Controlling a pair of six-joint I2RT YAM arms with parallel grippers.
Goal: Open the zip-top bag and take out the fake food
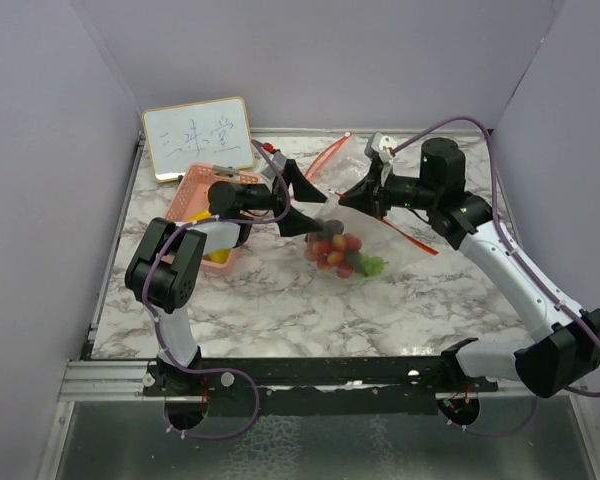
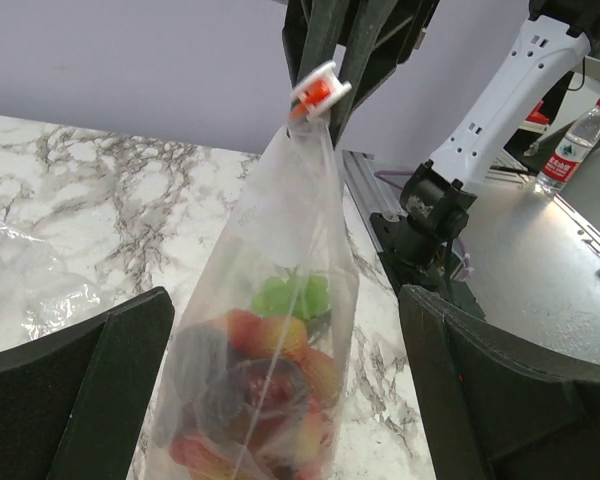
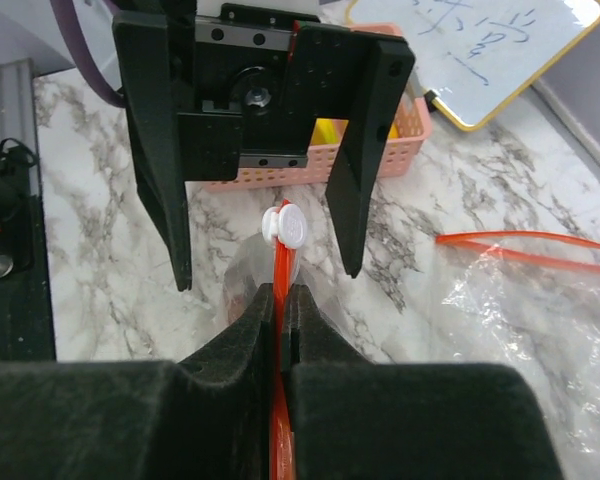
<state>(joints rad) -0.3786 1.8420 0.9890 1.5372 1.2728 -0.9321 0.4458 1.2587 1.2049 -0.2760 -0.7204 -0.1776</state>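
The bag's top edge is above my fingertips, so it is too early to close, which would catch the bag's side instead. My left gripper lifts to that top edge next.
A clear zip-top bag (image 1: pixel 352 232) hangs by its orange zip strip (image 3: pixel 281 270), which is pinched in my shut right gripper (image 3: pixel 283 300) (image 1: pixel 365 195). The white slider (image 3: pixel 285 227) (image 2: pixel 318 90) sits just beyond the fingertips. The fake food (image 2: pixel 270 365) (image 1: pixel 338 253), red, yellow-orange, green and dark purple pieces, lies bunched at the bag's bottom on the table. My left gripper (image 1: pixel 320 213) (image 2: pixel 285 310) faces the bag, jaws wide open. Its black fingers (image 2: pixel 90 390) stand on either side of the bag's lower part, apart from it.
A pink basket (image 1: pixel 192 195) (image 3: pixel 415 135) with a yellow item inside stands at the left, behind my left arm. A small whiteboard (image 1: pixel 198 137) leans at the back left. A second, empty clear bag (image 1: pixel 330 155) (image 3: pixel 540 300) with an orange strip lies behind.
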